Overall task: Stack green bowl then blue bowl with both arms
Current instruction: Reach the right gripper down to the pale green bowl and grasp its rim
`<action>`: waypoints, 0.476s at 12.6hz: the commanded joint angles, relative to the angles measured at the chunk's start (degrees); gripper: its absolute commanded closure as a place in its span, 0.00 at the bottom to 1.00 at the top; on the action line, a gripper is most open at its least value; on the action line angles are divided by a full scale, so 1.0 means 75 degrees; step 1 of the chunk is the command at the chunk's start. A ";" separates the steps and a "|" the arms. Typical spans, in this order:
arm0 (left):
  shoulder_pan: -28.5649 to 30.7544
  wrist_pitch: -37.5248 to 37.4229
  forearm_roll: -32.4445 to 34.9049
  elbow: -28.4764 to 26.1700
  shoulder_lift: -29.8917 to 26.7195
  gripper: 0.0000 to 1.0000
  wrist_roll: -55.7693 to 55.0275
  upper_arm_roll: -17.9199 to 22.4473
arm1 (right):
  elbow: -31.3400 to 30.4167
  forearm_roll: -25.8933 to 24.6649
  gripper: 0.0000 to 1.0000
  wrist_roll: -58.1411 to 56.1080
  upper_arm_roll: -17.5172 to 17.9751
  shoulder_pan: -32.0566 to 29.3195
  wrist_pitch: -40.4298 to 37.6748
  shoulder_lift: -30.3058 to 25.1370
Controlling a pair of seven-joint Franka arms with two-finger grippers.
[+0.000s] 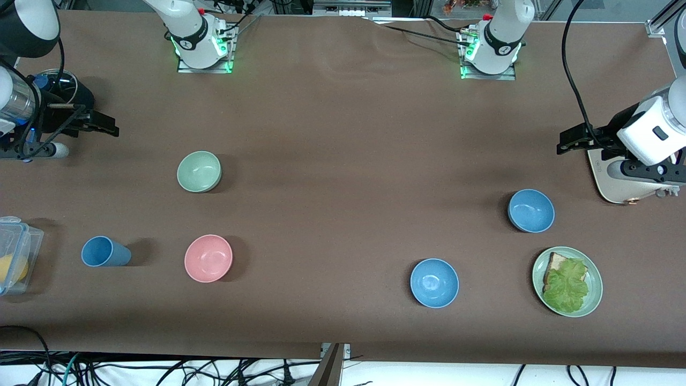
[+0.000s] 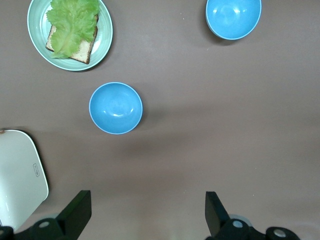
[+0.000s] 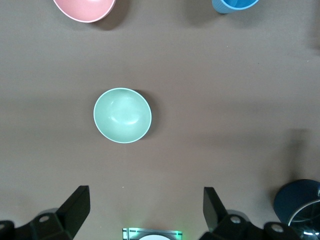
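Observation:
My right gripper grabs the pale green bowl by its rim next, to bring it over for stacking.
The pale green bowl stands upright toward the right arm's end of the table, and it also shows in the right wrist view. The muted blue bowl stands toward the left arm's end, beside a white board, and shows in the left wrist view. My right gripper is open and empty, up over the table edge at its own end. My left gripper is open and empty, up over the table beside the white board. Neither touches a bowl.
A brighter blue bowl and a green plate with bread and lettuce lie nearer the front camera. A pink bowl, an upright blue cup and a clear box stand at the right arm's end. White board.

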 commanded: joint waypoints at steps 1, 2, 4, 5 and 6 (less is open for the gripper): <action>-0.0038 -0.0106 0.0110 0.0124 0.0044 0.00 0.0072 0.0021 | -0.0391 -0.0059 0.00 0.0004 0.0097 -0.0088 0.0081 -0.0066; -0.0038 -0.0106 0.0110 0.0124 0.0044 0.00 0.0072 0.0021 | -0.0590 -0.0059 0.00 0.0004 0.0109 -0.0065 0.0372 -0.0054; -0.0026 -0.0106 0.0110 0.0124 0.0044 0.00 0.0084 0.0021 | -0.1222 -0.0071 0.00 0.0004 0.0109 0.0006 0.1342 0.0085; -0.0026 -0.0106 0.0110 0.0124 0.0044 0.00 0.0084 0.0021 | -0.1631 -0.0071 0.00 0.0004 0.0109 0.0006 0.1986 0.0156; -0.0026 -0.0106 0.0110 0.0124 0.0044 0.00 0.0072 0.0021 | -0.1983 -0.0048 0.01 0.0004 0.0121 0.0006 0.2491 0.0319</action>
